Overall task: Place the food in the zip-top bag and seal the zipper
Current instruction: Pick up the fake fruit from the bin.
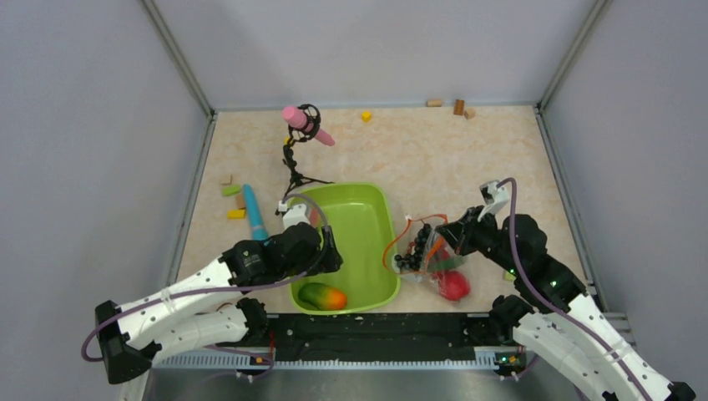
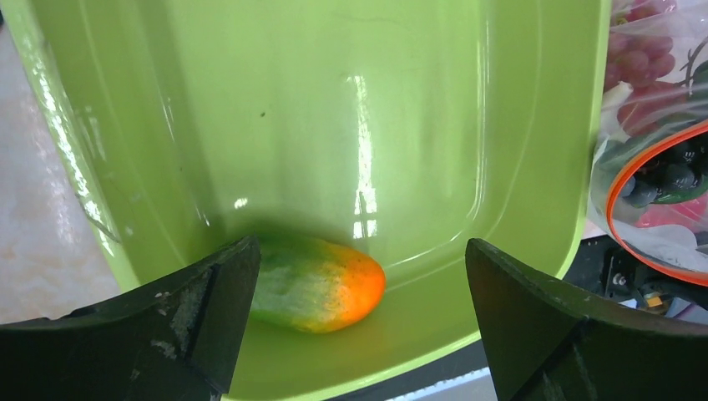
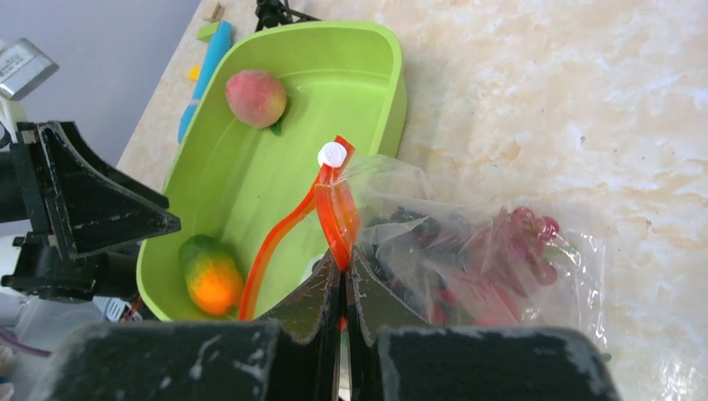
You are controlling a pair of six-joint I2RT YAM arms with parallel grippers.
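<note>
The robot's left gripper should hold the orange-green piece across its narrow width next, so that the piece's green end stays free to go into the bag (image 1: 426, 257).
The zip-top bag (image 1: 426, 257) lies right of the green tray (image 1: 367, 213), with dark grapes and red pieces inside it. My right gripper (image 3: 344, 261) is shut on the orange-red zipper (image 3: 336, 209) at the bag's mouth, which gapes toward the tray; it also shows in the top view (image 1: 444, 234). My left gripper (image 2: 361, 251) is open above the tray's near-left part (image 1: 327, 249), its jaws either side of the orange-green piece (image 2: 321, 284) without touching it. A peach (image 3: 255, 98) lies at the tray's far end, hidden under my left arm in the top view.
A light-blue stick (image 1: 253, 213) and small coloured blocks (image 1: 235, 200) lie left of the tray. A pink object on a black stand (image 1: 302, 123) is behind it. A yellow block (image 1: 366, 116) and wooden blocks (image 1: 457, 106) sit by the back wall.
</note>
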